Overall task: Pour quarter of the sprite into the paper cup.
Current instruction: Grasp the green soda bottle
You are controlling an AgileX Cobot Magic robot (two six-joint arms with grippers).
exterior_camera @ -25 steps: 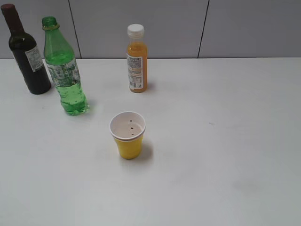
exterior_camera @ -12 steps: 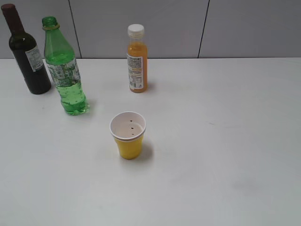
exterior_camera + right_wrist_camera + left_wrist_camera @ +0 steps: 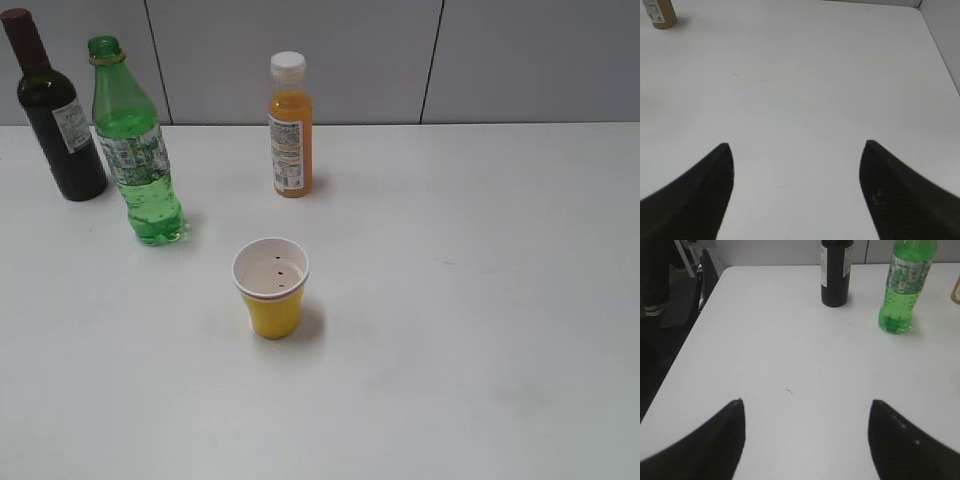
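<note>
I need to pour the sprite next, and it has a long tapering top [image 3: 114,82] above its body, so I need to grab it with my left gripper around the label near its middle [image 3: 138,158].
The sprite [image 3: 135,150], a tall green bottle with a white-green label, stands upright at the left of the white table [image 3: 480,300]. It also shows in the left wrist view [image 3: 902,285] at the far right, without its cap. The yellow paper cup [image 3: 271,290] stands in the middle, to the right of and nearer than the sprite; its inside is white. My left gripper [image 3: 806,402] is open and empty, well short of the sprite. My right gripper [image 3: 796,145] is open and empty over bare table. Neither gripper shows in the exterior view.
A dark wine bottle [image 3: 50,110] stands behind and left of the sprite, also in the left wrist view [image 3: 836,272]. An orange juice bottle [image 3: 290,125] with a white cap stands at the back middle; its base shows in the right wrist view [image 3: 659,14]. The table's left edge [image 3: 685,345] drops off.
</note>
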